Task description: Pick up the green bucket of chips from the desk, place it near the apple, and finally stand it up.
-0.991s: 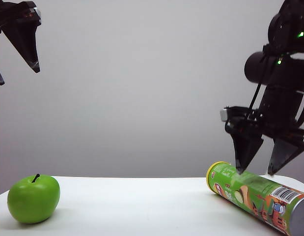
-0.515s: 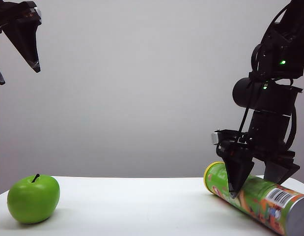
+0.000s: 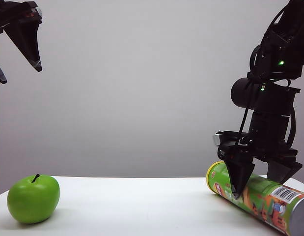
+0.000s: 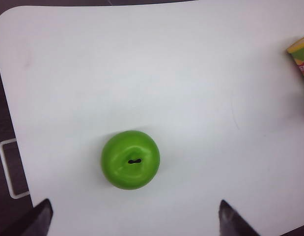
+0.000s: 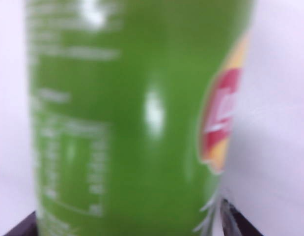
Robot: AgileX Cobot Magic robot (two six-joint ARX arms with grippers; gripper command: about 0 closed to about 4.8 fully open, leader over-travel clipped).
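Observation:
The green bucket of chips should stand up near the apple (image 3: 33, 198), so my right gripper should next grab the bucket by its middle (image 3: 257, 193).
The green bucket of chips (image 3: 264, 201) lies on its side on the desk (image 3: 137, 206) at the right, yellow lid toward the middle. My right gripper (image 3: 256, 189) points down over it, open, one finger on each side of its body. In the right wrist view the can (image 5: 132, 118) fills the space between the fingertips (image 5: 230, 219), blurred, with a sliver of white beside one finger. The apple (image 3: 33, 198) sits at the desk's left. High above it hangs my left gripper (image 3: 18, 74), open and empty; its wrist view looks down on the apple (image 4: 130, 160) and the can's lid end (image 4: 300, 54).
White desk (image 4: 191, 98) stretches between apple and can. Its rounded edge and a dark floor with a white outline (image 4: 9, 169) show beside the apple in the left wrist view. A plain grey wall stands behind.
My right gripper has come down from just above the can until its open fingers straddle the can's body. The left gripper, apple and can have kept still.

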